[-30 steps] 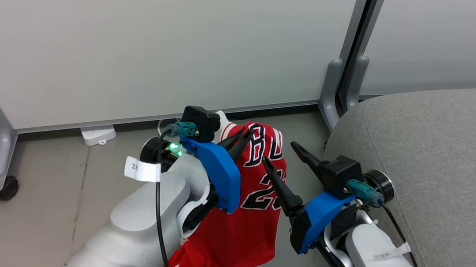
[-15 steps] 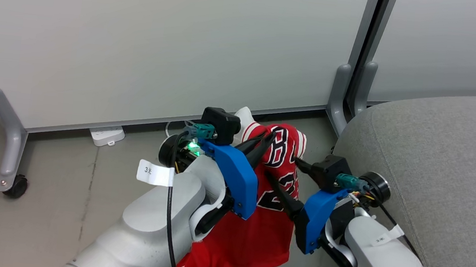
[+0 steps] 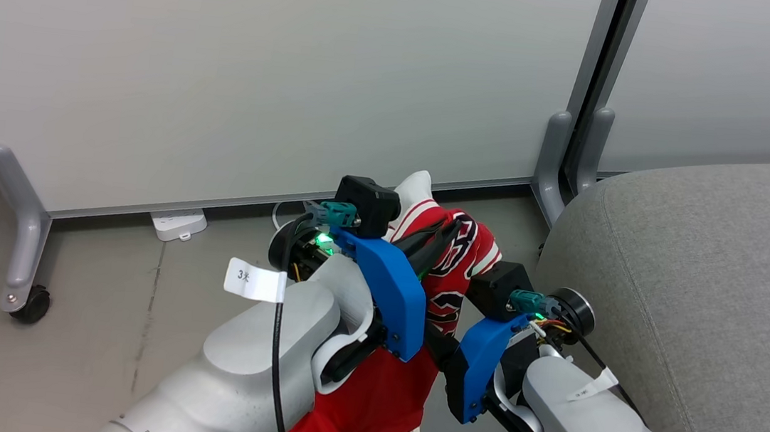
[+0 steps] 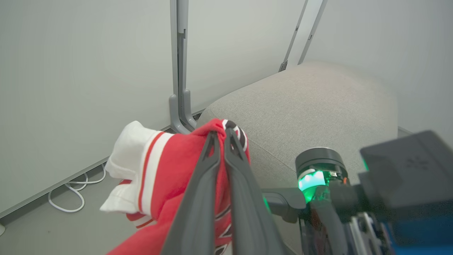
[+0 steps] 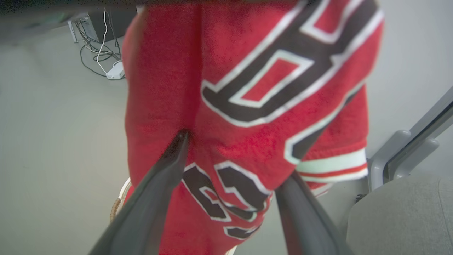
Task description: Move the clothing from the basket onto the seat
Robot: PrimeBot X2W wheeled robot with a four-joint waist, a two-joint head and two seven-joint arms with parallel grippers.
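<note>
The jersey's plain red side hangs broad and slack. Next, my right gripper takes hold of the jersey by its lettered fold, which bulges out.
My left gripper is shut on the top of the red jersey, which hangs from it above the floor. The left wrist view shows the fingertips pinching a fold beside the white-and-red trim. My right gripper stands open, with one finger on each side of the hanging jersey and its black-and-white lettering. The grey seat lies just right of both arms. A sliver of the basket's brown rim peeks out below the cloth.
White partition panels stand behind, on grey legs, one with a caster. Another pair of legs stands at the seat's corner. A white power strip and a looped cable lie on the grey floor by the wall.
The head camera has shifted. My right gripper has closed in on the jersey, from beside it to straddling it. My left gripper keeps its grip, and the jersey is more bunched.
</note>
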